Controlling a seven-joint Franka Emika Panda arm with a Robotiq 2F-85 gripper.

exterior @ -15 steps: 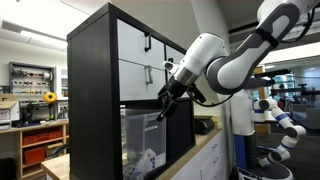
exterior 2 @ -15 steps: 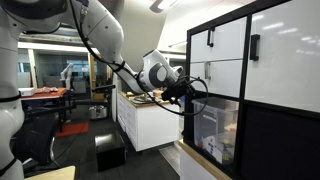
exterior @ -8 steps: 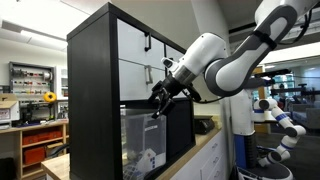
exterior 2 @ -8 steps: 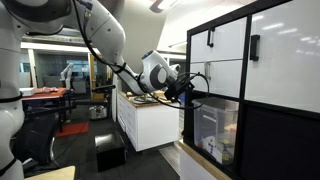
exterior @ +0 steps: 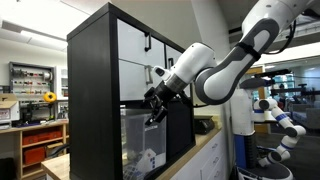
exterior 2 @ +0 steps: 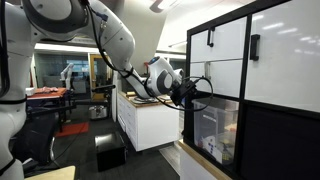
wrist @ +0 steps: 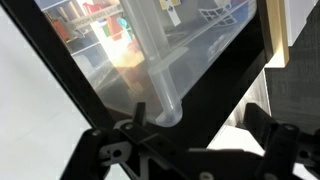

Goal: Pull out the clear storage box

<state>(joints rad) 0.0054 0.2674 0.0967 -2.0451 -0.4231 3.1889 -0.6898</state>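
Observation:
My gripper should move about 4 cm outward, toward the box's rim corner point(exterior: 148, 111) point(wrist: 169, 115), before closing, since the corner barely reaches between my open fingers.
The clear storage box point(exterior: 143, 140) sits in a lower cubby of the black shelf unit, with white items showing through its walls. It also shows in an exterior view point(exterior 2: 214, 128) and, close up, in the wrist view point(wrist: 150, 50), where its rounded corner rim is visible. My gripper point(exterior: 152, 108) is at the front of the shelf by the box's top rim, and shows from the side in an exterior view point(exterior 2: 193, 92). In the wrist view the gripper point(wrist: 195, 135) is open, its fingers on either side of the box corner and the black frame edge. It holds nothing.
White drawer fronts with black and silver handles point(exterior: 138, 45) fill the cubbies above the box. A black panel point(exterior 2: 275, 145) is beside the box. The shelf stands on a white cabinet counter point(exterior 2: 150, 120). A lab room with benches lies behind.
My gripper has moved in toward the shelf front, ending closer to the clear box's top rim. The box has not moved.

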